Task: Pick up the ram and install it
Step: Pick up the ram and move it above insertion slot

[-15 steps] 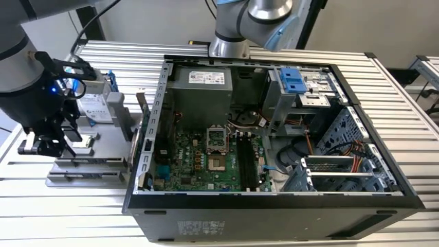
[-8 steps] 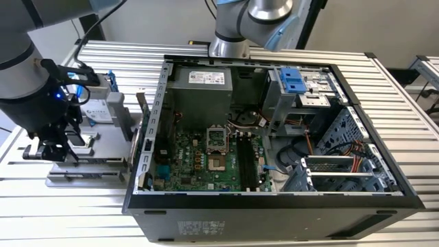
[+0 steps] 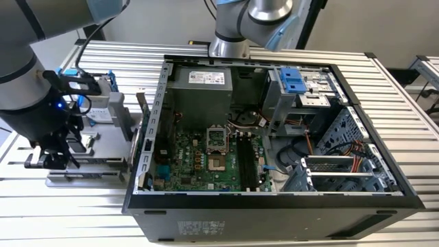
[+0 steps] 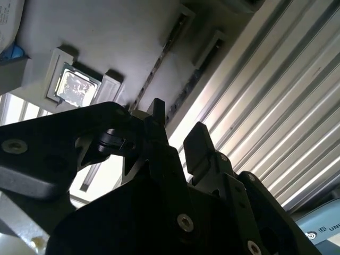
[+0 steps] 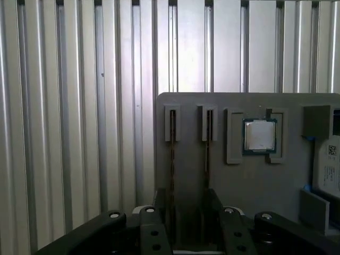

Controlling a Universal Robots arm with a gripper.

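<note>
Next, my gripper grabs the ram's long sides at their middle, since the holder's slotted posts enclose both ends of the ram.
Two thin dark ram sticks stand on edge in slots of a grey holder plate (image 5: 191,111); in the first wrist view they are one ram (image 5: 172,154) and another ram (image 5: 208,154). In the second wrist view they show as a ram (image 4: 159,58) and a ram (image 4: 194,71). My gripper (image 5: 187,215) hangs over the near ends of these strips, open, its black fingers (image 5: 159,212) apart with nothing held. In the second wrist view the gripper (image 4: 177,127) shows the same gap. In the exterior view the gripper (image 3: 51,157) is at the left, over the holder plate (image 3: 89,172).
A processor chip (image 5: 259,135) sits in a pocket of the holder, with a blue-framed hard drive (image 5: 328,164) beside it. The open computer case (image 3: 274,211) stands on the slatted metal table (image 5: 64,106), and black memory slots (image 3: 248,162) lie on its green motherboard (image 3: 185,164).
</note>
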